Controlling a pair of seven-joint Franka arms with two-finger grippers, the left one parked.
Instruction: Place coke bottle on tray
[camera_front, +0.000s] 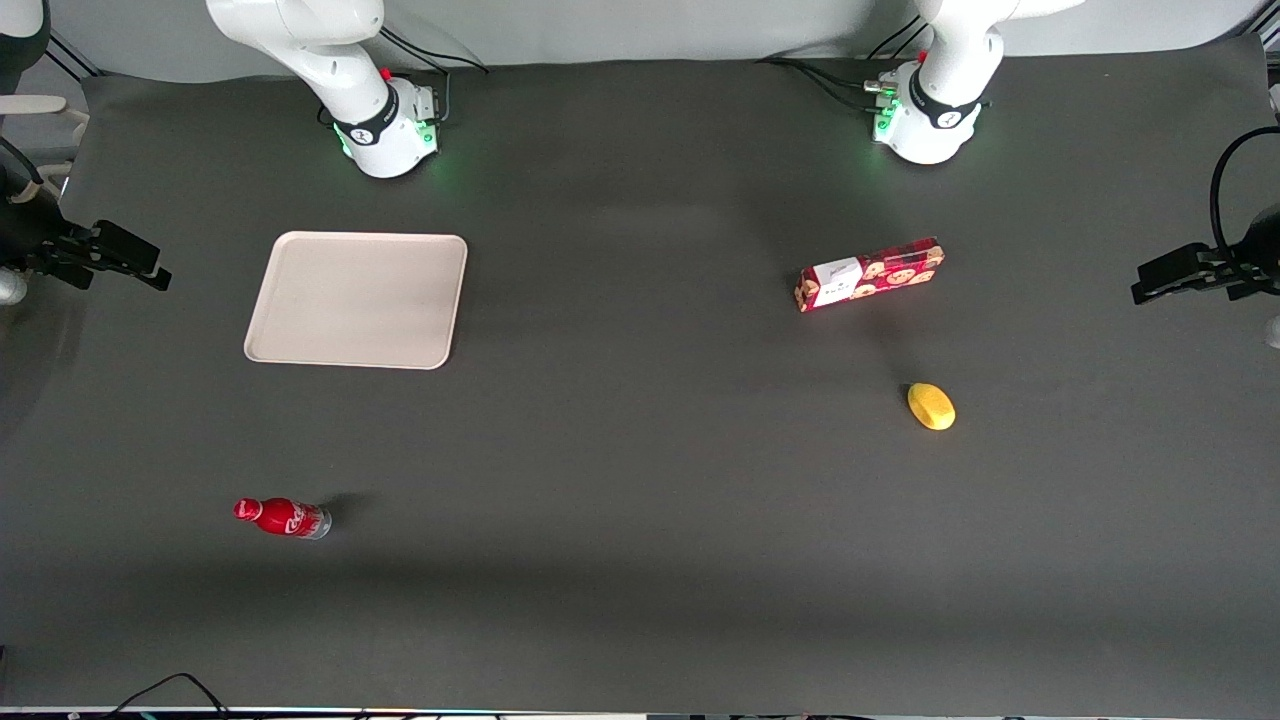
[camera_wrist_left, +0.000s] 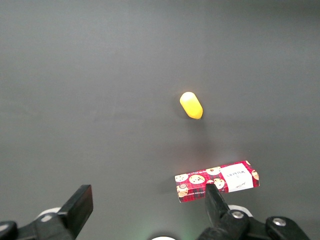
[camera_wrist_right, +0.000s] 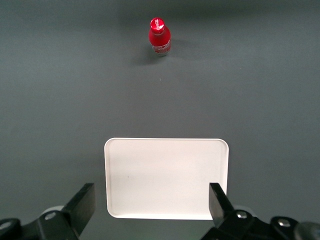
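Note:
Next, my gripper grabs the coke bottle by its red end with the cap (camera_front: 250, 509) to place it on the tray (camera_front: 355, 300).
The coke bottle (camera_front: 283, 518), slim and red with a red cap and a silvery base, stands on the dark mat nearer the front camera than the tray (camera_front: 355, 300). That tray is flat, beige-pink and holds nothing. In the right wrist view my gripper (camera_wrist_right: 151, 206) hangs open high above the tray (camera_wrist_right: 166, 177), its two black fingers (camera_wrist_right: 85, 204) spread about as wide as the tray. Nothing sits between them. The bottle (camera_wrist_right: 160, 37) appears upright, well apart from the gripper. The front view shows the gripper at its left edge.
A red cookie box (camera_front: 870, 273) and a small yellow object (camera_front: 931, 406) lie toward the parked arm's end of the table. The left wrist view shows the same box (camera_wrist_left: 217, 181) and yellow object (camera_wrist_left: 191, 105). Both arm bases stand along the table's back edge.

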